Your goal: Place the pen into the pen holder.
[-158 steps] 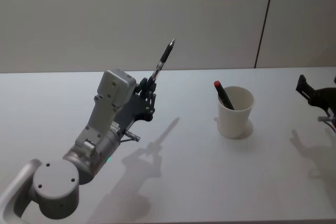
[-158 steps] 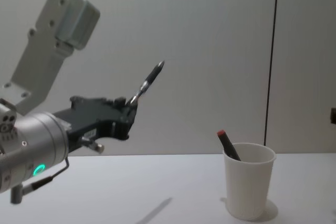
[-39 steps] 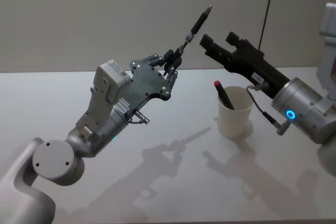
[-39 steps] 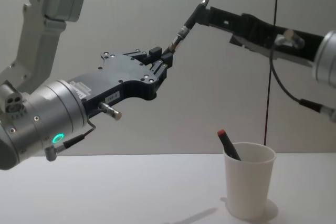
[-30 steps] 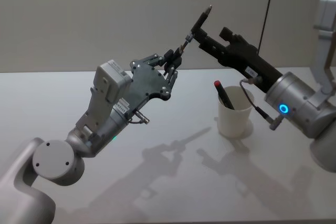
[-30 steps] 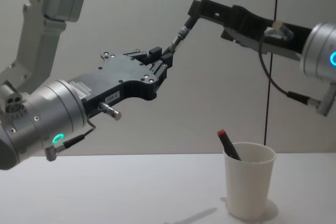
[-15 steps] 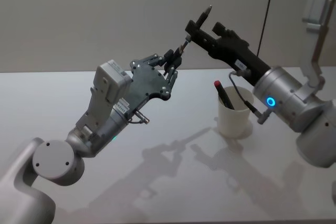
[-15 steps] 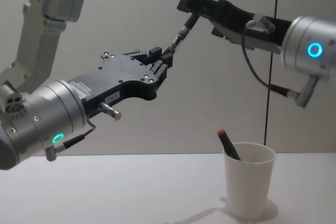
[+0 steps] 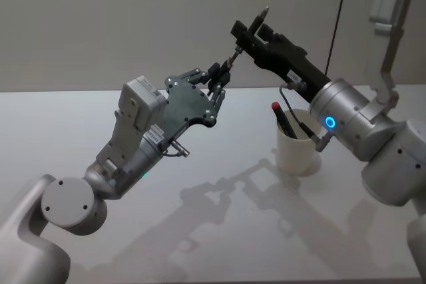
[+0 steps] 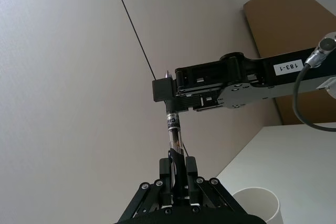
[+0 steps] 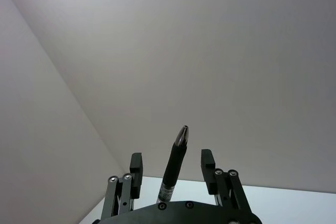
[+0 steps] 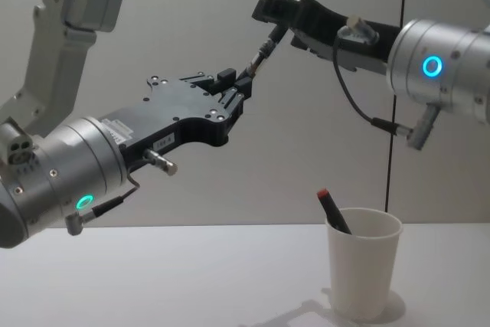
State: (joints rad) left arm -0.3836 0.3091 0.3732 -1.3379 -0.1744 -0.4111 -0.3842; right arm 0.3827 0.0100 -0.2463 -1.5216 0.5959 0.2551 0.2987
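The right gripper takes the pen by its upper end (image 12: 277,34) next, which leaves the pen's lower end free for the pen holder (image 12: 364,266).
My left gripper (image 9: 217,83) is raised above the table and shut on the lower end of a dark pen (image 9: 241,46), which slants up and to the right. In the left wrist view the pen (image 10: 172,136) rises from the shut left gripper (image 10: 177,178). My right gripper (image 9: 251,31) reaches in from the right and is open around the pen's upper end. In the right wrist view the pen (image 11: 176,158) stands between the two fingers (image 11: 136,164) with a gap on each side. The pen holder, a white paper cup (image 9: 297,145), stands on the table at the right, below the right arm.
A second pen with a red cap (image 9: 282,118) leans inside the cup, as the chest view also shows (image 12: 332,210). The white table (image 9: 219,231) stretches in front of a plain grey wall with a dark vertical seam (image 9: 338,18).
The right gripper has moved left and up along the pen until its fingers straddle the upper end. The left gripper and pen have stayed still over the last second.
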